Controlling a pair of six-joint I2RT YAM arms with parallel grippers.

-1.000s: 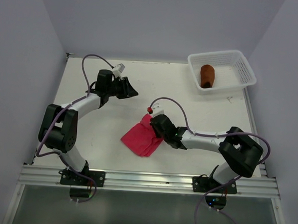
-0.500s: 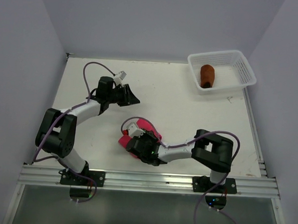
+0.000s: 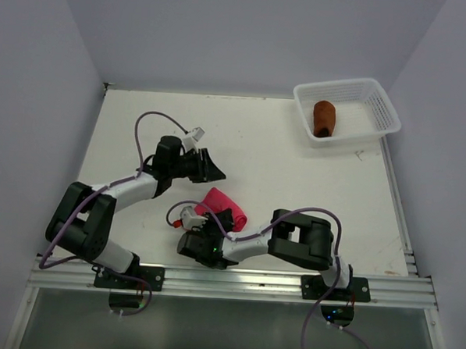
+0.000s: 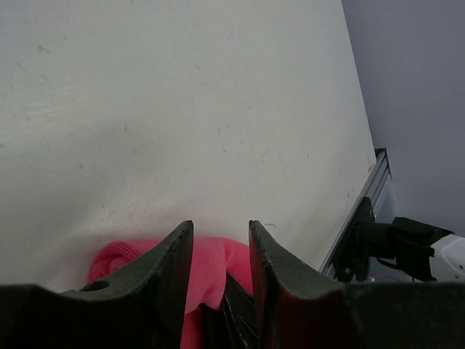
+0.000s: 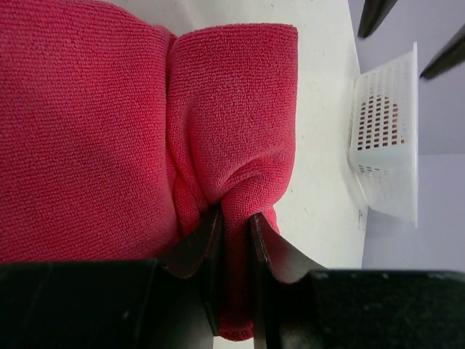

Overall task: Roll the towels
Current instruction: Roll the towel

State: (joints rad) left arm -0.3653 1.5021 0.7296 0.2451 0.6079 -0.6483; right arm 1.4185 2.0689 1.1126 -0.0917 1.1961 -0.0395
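Observation:
It's too early for my right gripper to open, since my left gripper isn't on the pink towel yet and should first come down to hold the pinched fold in place.
The bright pink towel [image 3: 224, 204] lies bunched and folded over near the table's front middle. My right gripper [image 3: 206, 237] is at its near side, shut on a fold of the pink towel [image 5: 87, 131], with the cloth pinched between the fingers [image 5: 236, 225]. My left gripper [image 3: 214, 170] is open and empty, just behind and left of the towel. In the left wrist view the pink towel [image 4: 207, 265] shows through the gap between the fingers [image 4: 220, 243]. The rust-brown towel [image 3: 323, 118] lies rolled in the basket.
The white mesh basket [image 3: 379, 112] stands at the back right corner and also shows in the right wrist view [image 5: 385, 174]. The right arm's forearm lies low along the table's front edge. The metal rail [image 3: 235, 280] runs along the near edge.
My right gripper swung left along the front, dragging the bunched pink towel slightly with it. My left gripper moved right and nearer, toward the towel.

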